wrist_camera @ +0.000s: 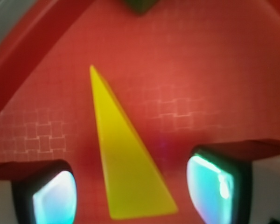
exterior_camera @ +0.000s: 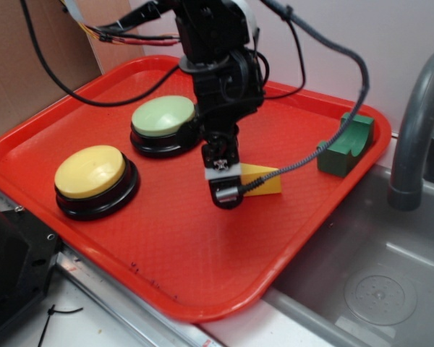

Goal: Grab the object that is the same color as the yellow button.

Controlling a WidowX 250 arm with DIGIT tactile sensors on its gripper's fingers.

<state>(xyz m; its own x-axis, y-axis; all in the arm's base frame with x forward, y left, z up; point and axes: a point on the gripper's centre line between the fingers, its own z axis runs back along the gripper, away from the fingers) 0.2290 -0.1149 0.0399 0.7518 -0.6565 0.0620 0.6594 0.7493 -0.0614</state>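
Note:
Next, my gripper needs to grab the wedge by its thick end (wrist_camera: 137, 193) to pick out the object matching the yellow button.
The yellow wedge block (exterior_camera: 264, 181) lies on the red tray (exterior_camera: 173, 246), partly behind my gripper (exterior_camera: 223, 181). In the wrist view the wedge (wrist_camera: 126, 168) lies between my two fingers, its thin tip pointing away. My gripper (wrist_camera: 130, 196) is open, with red tray showing between each pad and the wedge. The left pad (wrist_camera: 53, 198) and right pad (wrist_camera: 210, 186) glow cyan. The yellow button (exterior_camera: 91, 173) with a black base sits at the tray's left.
A pale green button (exterior_camera: 163, 117) on a black base stands behind the gripper. A dark green notched block (exterior_camera: 347, 144) sits at the tray's right rim and shows in the wrist view (wrist_camera: 140, 5). A grey sink (exterior_camera: 376, 282) and faucet (exterior_camera: 416, 123) are to the right.

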